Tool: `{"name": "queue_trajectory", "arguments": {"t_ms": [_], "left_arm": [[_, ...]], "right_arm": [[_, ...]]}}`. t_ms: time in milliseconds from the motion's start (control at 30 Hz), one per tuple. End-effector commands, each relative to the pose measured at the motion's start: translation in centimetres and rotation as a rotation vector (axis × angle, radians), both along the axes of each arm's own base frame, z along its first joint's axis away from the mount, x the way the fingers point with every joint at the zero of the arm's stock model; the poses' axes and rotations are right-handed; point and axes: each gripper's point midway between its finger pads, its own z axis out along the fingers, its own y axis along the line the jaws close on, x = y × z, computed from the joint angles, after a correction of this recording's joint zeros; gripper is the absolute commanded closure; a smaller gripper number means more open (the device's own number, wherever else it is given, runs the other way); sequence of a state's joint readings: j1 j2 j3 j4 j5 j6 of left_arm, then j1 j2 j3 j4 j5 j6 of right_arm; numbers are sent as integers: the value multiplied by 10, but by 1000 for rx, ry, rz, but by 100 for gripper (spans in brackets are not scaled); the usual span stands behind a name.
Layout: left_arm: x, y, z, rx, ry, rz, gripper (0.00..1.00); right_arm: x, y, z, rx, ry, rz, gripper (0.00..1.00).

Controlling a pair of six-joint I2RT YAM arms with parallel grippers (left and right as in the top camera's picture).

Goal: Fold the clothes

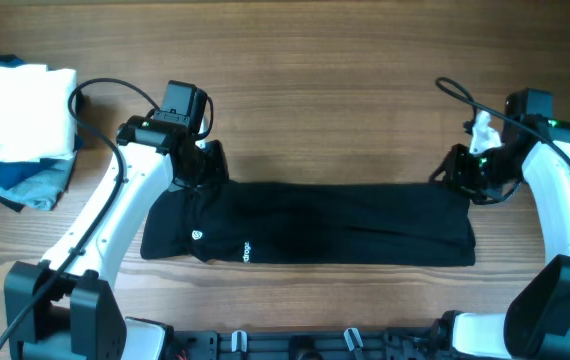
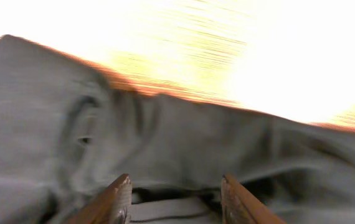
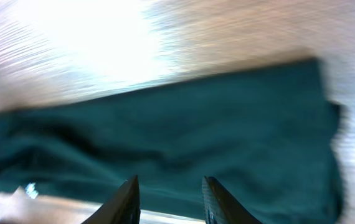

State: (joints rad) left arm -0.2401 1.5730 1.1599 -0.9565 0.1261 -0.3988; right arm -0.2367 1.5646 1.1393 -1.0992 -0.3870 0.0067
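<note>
I will pick up the black garment (image 1: 315, 235) next with my right gripper, by its end away from the white logo. Then I can fold that end inward.
The clothes, a black garment (image 1: 315, 235), lie on the wooden table as a long flat strip, with a small white round logo (image 1: 198, 236) and a white printed mark (image 1: 247, 251) near the left end. My left gripper (image 1: 205, 165) is at the strip's far left corner. In the left wrist view its jaws (image 2: 174, 183) are open with a fold of the fabric (image 2: 165, 137) between the fingertips. My right gripper (image 1: 455, 175) is at the far right corner. In the right wrist view its jaws (image 3: 168, 183) are open just over the fabric (image 3: 196, 118).
A folded white cloth (image 1: 20, 95) rests on blue folded garments (image 1: 25, 180) at the far left of the table (image 1: 315, 100). Black cables run from both arms near the wrists.
</note>
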Motion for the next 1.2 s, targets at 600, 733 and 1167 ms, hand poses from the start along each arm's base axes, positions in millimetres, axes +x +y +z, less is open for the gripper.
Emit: {"name": "queue_trajectory", "arguments": {"t_ms": [600, 733, 1167], "left_arm": [[-70, -6, -94, 32, 150, -84, 53], [-54, 5, -93, 17, 107, -27, 53], [-23, -10, -27, -96, -56, -26, 0]], "right_arm": [[-58, -21, -91, -215, 226, -343, 54], [-49, -42, -89, -209, 190, -419, 50], [-60, -51, -88, -171, 178, -299, 16]]}}
